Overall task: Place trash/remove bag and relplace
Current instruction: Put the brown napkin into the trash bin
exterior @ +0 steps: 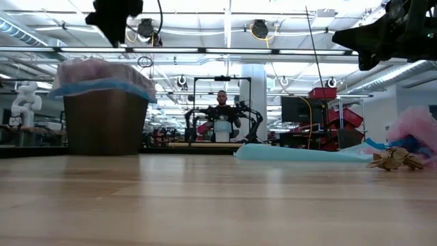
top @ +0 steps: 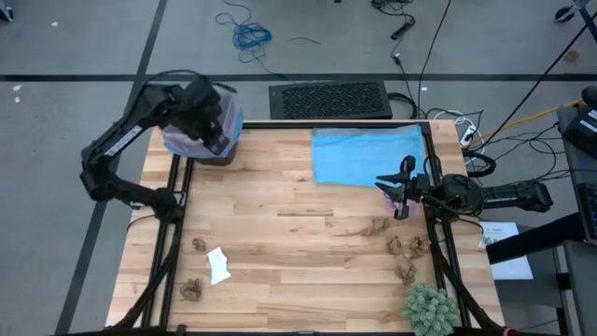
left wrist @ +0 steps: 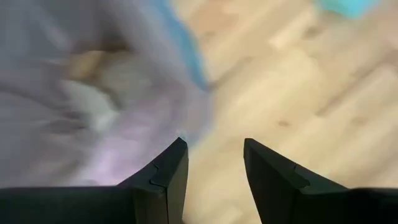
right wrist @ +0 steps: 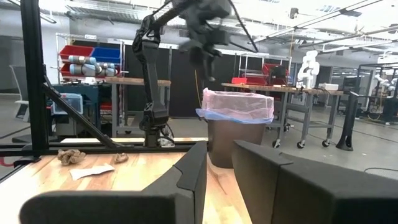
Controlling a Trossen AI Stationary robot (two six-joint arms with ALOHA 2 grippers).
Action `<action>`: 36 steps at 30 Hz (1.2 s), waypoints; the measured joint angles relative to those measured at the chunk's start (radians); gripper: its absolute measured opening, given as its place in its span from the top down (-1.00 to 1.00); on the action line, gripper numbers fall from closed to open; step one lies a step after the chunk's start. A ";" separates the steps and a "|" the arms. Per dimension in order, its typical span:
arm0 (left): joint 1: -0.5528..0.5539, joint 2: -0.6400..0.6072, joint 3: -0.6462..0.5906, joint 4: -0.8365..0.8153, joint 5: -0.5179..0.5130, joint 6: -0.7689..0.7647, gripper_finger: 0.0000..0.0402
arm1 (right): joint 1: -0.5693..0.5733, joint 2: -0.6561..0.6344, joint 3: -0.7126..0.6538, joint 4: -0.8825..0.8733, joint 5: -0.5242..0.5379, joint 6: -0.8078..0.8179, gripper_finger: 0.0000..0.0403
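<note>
My left gripper grabs the smaller brown wad beside the white scrap by its crumpled narrow end (top: 199, 245) next, to go in the lavender-pink bag (top: 191, 147).
A dark bin (top: 201, 140) stands at the table's far left corner. A lavender-pink bag (right wrist: 237, 102) lines it, with a light blue edge folded over its rim. My left gripper (left wrist: 214, 168) hovers open just above the bin's right rim, touching nothing. My right gripper (right wrist: 219, 168) hangs open in the air at the table's right side (top: 390, 185), pointing left toward the bin. Brown paper wads (top: 395, 245) lie near the right edge, and others (top: 191, 289) lie near left beside a white scrap (top: 218, 266). A crumpled pink plastic piece (exterior: 416, 126) lies under the right gripper.
A light blue plastic bag (top: 368, 154) lies flat on the table's far right part. A green spiky plant (top: 429, 308) stands at the near right corner. A black mat (top: 331, 100) lies on the floor beyond the far edge. Bare wood shows across the table's middle.
</note>
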 joint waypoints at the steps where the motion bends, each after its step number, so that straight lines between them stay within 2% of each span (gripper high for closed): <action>1: -0.036 -0.010 0.000 0.000 0.014 -0.024 0.24 | 0.000 0.000 0.000 0.000 0.000 0.000 0.65; 8: -0.335 -0.031 -0.052 0.002 0.059 -0.146 0.24 | 0.000 0.000 0.000 0.000 0.000 0.004 0.65; 15: -0.607 -0.013 -0.291 0.007 0.068 -0.309 0.24 | 0.000 0.000 0.000 0.000 0.000 0.004 0.65; 20: -0.739 -0.003 -0.511 0.043 0.070 -0.394 0.24 | 0.000 0.000 0.000 -0.001 0.000 0.004 0.65; 26: -0.871 0.002 -0.717 0.275 0.198 -0.408 0.24 | 0.000 0.000 0.000 0.001 0.000 0.004 0.65; 30: -0.942 0.010 -0.802 0.363 0.227 -0.422 0.24 | 0.000 0.000 0.000 0.002 0.000 0.004 0.65; 36: -1.033 0.042 -0.869 0.362 0.245 -0.474 0.24 | 0.000 0.000 0.000 0.001 0.000 0.004 0.65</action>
